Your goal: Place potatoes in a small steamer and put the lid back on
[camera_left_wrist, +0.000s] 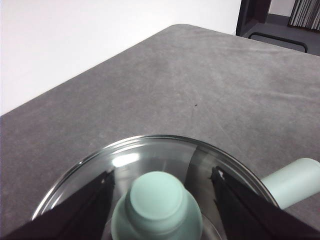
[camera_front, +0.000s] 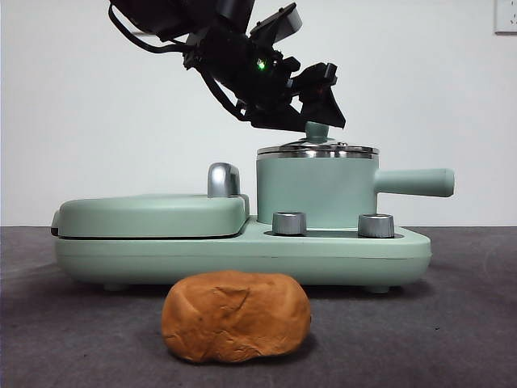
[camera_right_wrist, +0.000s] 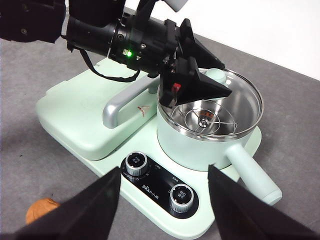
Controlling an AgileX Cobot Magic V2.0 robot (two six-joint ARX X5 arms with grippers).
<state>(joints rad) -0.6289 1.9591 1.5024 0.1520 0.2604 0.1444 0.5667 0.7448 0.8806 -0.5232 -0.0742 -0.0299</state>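
Note:
Next, my left gripper grabs the narrow green knob (camera_front: 317, 132) at the glass lid's center, since the lid is far wider than my open fingers.
The bread (camera_front: 236, 315), an orange-brown lump, lies on the grey table in front of the appliance; it also shows small at the edge of the right wrist view (camera_right_wrist: 42, 210). The mint-green steamer (camera_front: 315, 190) stands on the base with its side handle (camera_front: 414, 182) pointing right. The glass lid (camera_front: 317, 150) rests on its rim. My left gripper (camera_front: 311, 121) comes down from the upper left and stands open around the lid's knob (camera_left_wrist: 156, 200), with a gap on each side. My right gripper (camera_right_wrist: 164, 172) hovers open above and in front of the appliance, holding nothing.
The steamer shares a green base (camera_front: 339, 255) with two steel dials (camera_front: 289, 223). A flat grill cover (camera_front: 149, 214) with a chrome handle (camera_front: 224, 179) lies shut to the steamer's left. A wire rack (camera_right_wrist: 205, 120) shows through the lid. A white wall stands behind.

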